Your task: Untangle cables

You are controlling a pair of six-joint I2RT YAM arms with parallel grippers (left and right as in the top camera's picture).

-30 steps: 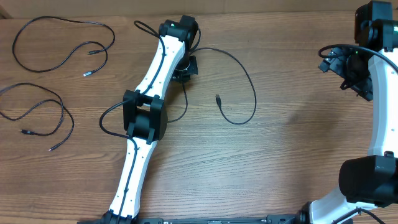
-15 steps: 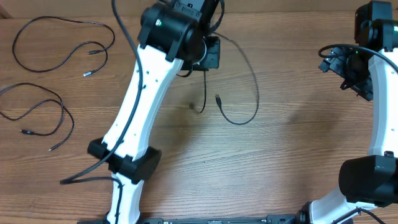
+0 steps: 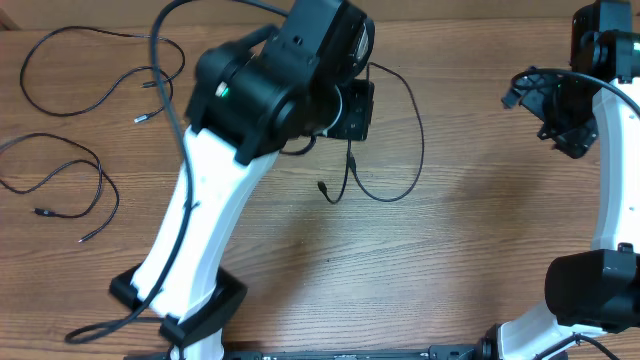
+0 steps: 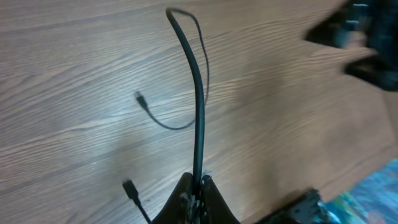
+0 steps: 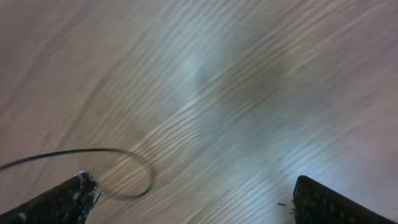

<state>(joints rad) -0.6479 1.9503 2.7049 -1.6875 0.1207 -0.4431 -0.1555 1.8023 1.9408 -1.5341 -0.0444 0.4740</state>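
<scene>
My right gripper grips the black cable's hanging loop (image 3: 421, 135) next while my left gripper holds the cable. This leaves the plug ends hanging free.
My left gripper (image 4: 200, 186) is shut on a thin black cable (image 4: 198, 99) and holds part of it up off the wooden table. That cable (image 3: 414, 150) runs in a loop right of the raised left gripper (image 3: 350, 112), with one plug end (image 3: 323, 188) dangling below. Two plugs show left of the jaws in the left wrist view. Two other cables lie apart as loose loops at the far left: one at the top left (image 3: 60, 108) and one at the left edge (image 3: 100, 180). My right gripper (image 3: 545, 105) is open and empty at the right; the right wrist view shows part of a cable loop (image 5: 134, 158) between its fingers (image 5: 193, 199).
The raised left arm (image 3: 250, 110) fills the middle of the overhead view and hides the table under it. The right arm's base (image 3: 590, 290) stands at the lower right. The table's far edge (image 3: 460, 18) runs along the top.
The left arm has risen and swung right, lifting the held cable; one of its plug ends shifted up off the table. The right gripper barely moved.
</scene>
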